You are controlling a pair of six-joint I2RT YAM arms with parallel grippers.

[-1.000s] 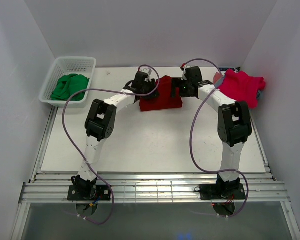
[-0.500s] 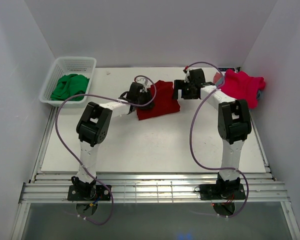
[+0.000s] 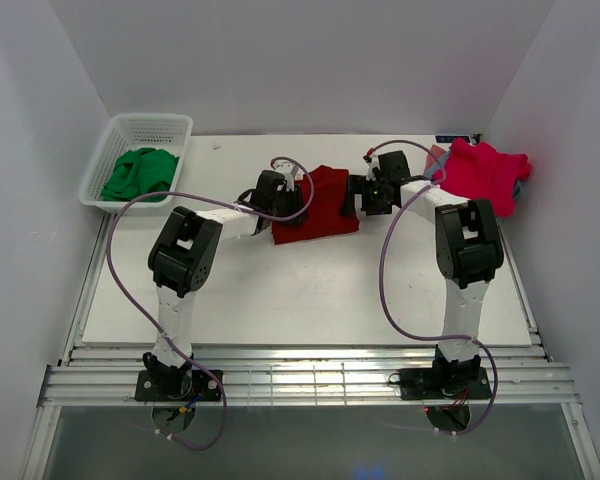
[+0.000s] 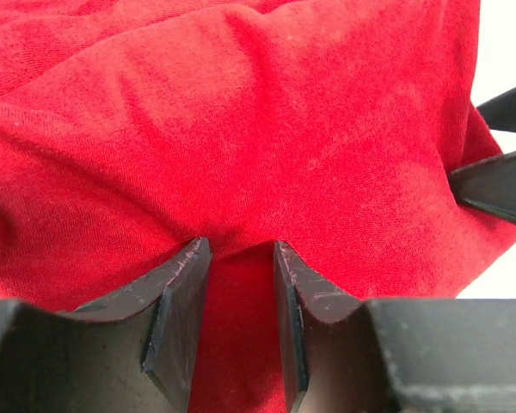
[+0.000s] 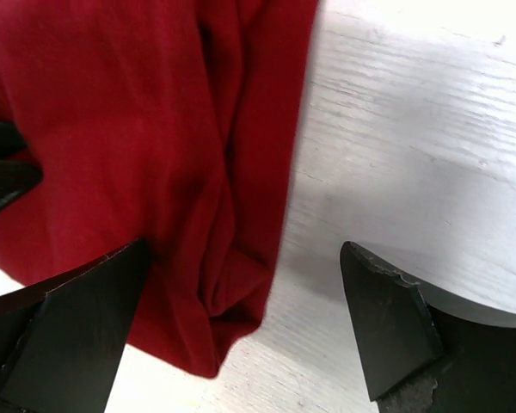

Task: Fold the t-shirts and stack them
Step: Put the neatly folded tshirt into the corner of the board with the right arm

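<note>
My right gripper pinches the dark red t-shirt's middle next, layers together, to stack the dark red one on the pink-red t-shirt.
A dark red t-shirt [image 3: 320, 205] lies folded on the white table [image 3: 280, 290] at the middle back. My left gripper [image 3: 283, 200] is at its left edge; in the left wrist view [image 4: 236, 249] the jaws stand narrow, with the red cloth [image 4: 241, 129] beneath them. My right gripper [image 3: 363, 197] is at the shirt's right edge; in the right wrist view [image 5: 245, 249] it is wide open, with the shirt's folded corner [image 5: 232, 284] between the fingers. A pink-red t-shirt [image 3: 483, 172] lies at the back right on grey-blue cloth [image 3: 521, 190], which is mostly hidden.
A white basket [image 3: 110, 140] with green cloth [image 3: 140, 172] stands at the back left. White walls close in on the left, right and back. The right gripper's black fingers [image 4: 499, 176] show at the right edge of the left wrist view.
The dark red shirt has shifted slightly toward the front and turned. My left gripper moved toward the front, staying at the shirt's left edge. My right gripper dropped to the right edge.
</note>
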